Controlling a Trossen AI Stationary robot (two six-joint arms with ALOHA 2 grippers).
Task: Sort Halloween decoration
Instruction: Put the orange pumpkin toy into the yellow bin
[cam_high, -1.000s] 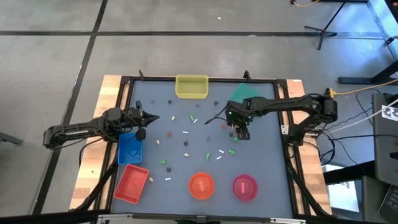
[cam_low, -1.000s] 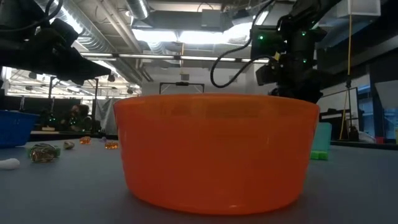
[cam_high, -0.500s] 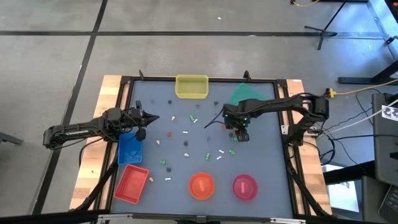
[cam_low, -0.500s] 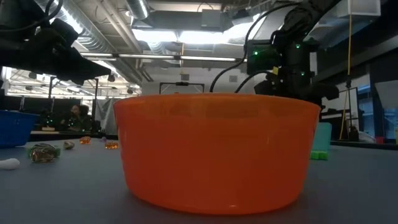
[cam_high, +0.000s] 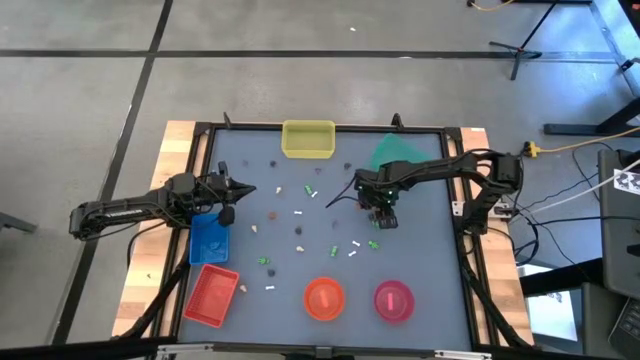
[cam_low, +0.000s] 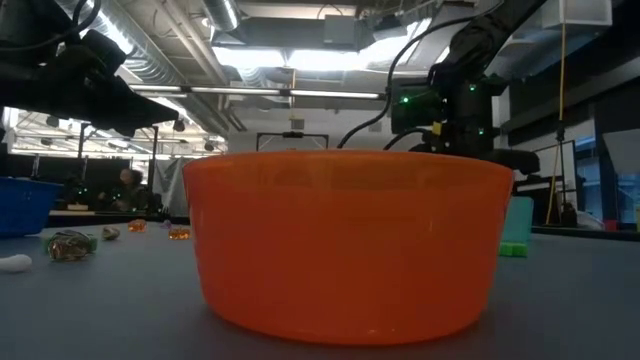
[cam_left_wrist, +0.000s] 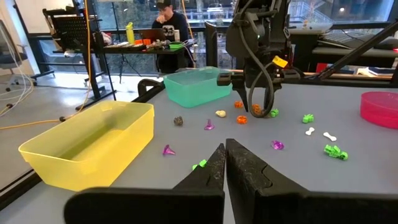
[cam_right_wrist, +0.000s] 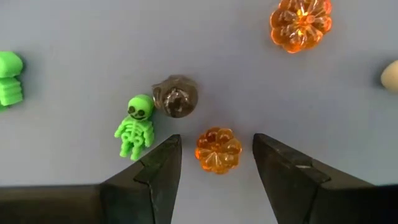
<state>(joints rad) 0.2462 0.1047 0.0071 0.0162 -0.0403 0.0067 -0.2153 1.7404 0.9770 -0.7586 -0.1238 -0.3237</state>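
The right gripper's two fingertips are near the grey table, level with the orange pumpkin's ribbed sides, so closing now would hold the pumpkin. The right gripper needs to close on the pumpkin.
The Halloween decoration lies scattered as tiny trinkets over the middle of the grey table (cam_high: 420, 270). My right gripper (cam_right_wrist: 216, 139) points down over a group of them and is open. Its fingers stand on either side of an orange pumpkin (cam_right_wrist: 218, 150) without touching it. Next to it lie a green skeleton (cam_right_wrist: 135, 126), a dark grey trinket (cam_right_wrist: 176, 96), a second orange pumpkin (cam_right_wrist: 301, 25) and a beige piece (cam_right_wrist: 390, 76). In the high view this gripper (cam_high: 383, 218) is right of centre. My left gripper (cam_high: 248, 190) waits level at the table's left, shut and holding nothing.
A yellow tray (cam_high: 308, 139) and a teal tray (cam_high: 397, 150) stand at the far edge. A blue tray (cam_high: 209, 238) and a red tray (cam_high: 211, 294) are at the left. An orange bowl (cam_high: 324, 298) and a pink bowl (cam_high: 393, 300) sit at the near edge.
My right gripper has sunk toward the table over the trinkets right of centre, still pointing down.
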